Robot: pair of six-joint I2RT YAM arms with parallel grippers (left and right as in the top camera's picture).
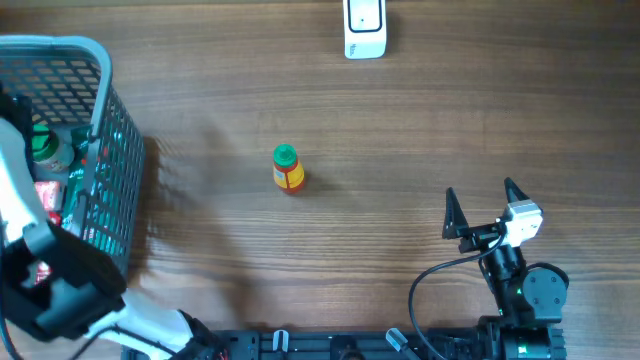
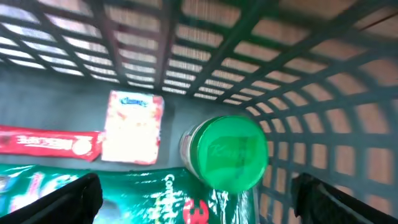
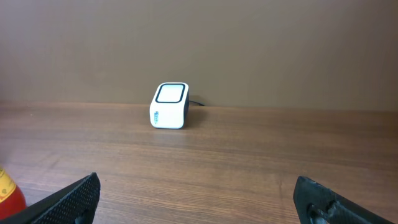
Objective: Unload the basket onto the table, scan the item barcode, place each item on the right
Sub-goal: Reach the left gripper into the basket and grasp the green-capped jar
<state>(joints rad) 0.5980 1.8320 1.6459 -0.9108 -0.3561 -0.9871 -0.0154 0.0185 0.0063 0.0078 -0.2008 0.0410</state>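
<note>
The green-lidded jar needs to be grabbed next by my left gripper across its green lid point(image 1: 43, 143) point(image 2: 231, 154). This leaves the body of the jar below uncovered, so its barcode can be scanned.
The white barcode scanner point(image 1: 365, 28) stands at the table's far edge, and the right wrist view shows the scanner point(image 3: 170, 106) straight ahead. A small bottle point(image 1: 287, 168) with a green cap and a yellow-red label stands upright mid-table. My right gripper point(image 3: 202, 206) is open and empty near the front right, far from both. My left gripper point(image 2: 200, 208) is open inside the basket point(image 1: 105, 150). It hovers over a green-lidded jar point(image 2: 227, 152) and a green bag point(image 2: 155, 199), touching nothing I can see.
In the basket also lie a pink-and-white packet point(image 2: 132, 126) and a red packet point(image 2: 50, 142). The basket's mesh wall point(image 2: 311, 81) curves close on the right of the left gripper. The left arm point(image 1: 50, 270) covers the basket's near corner.
</note>
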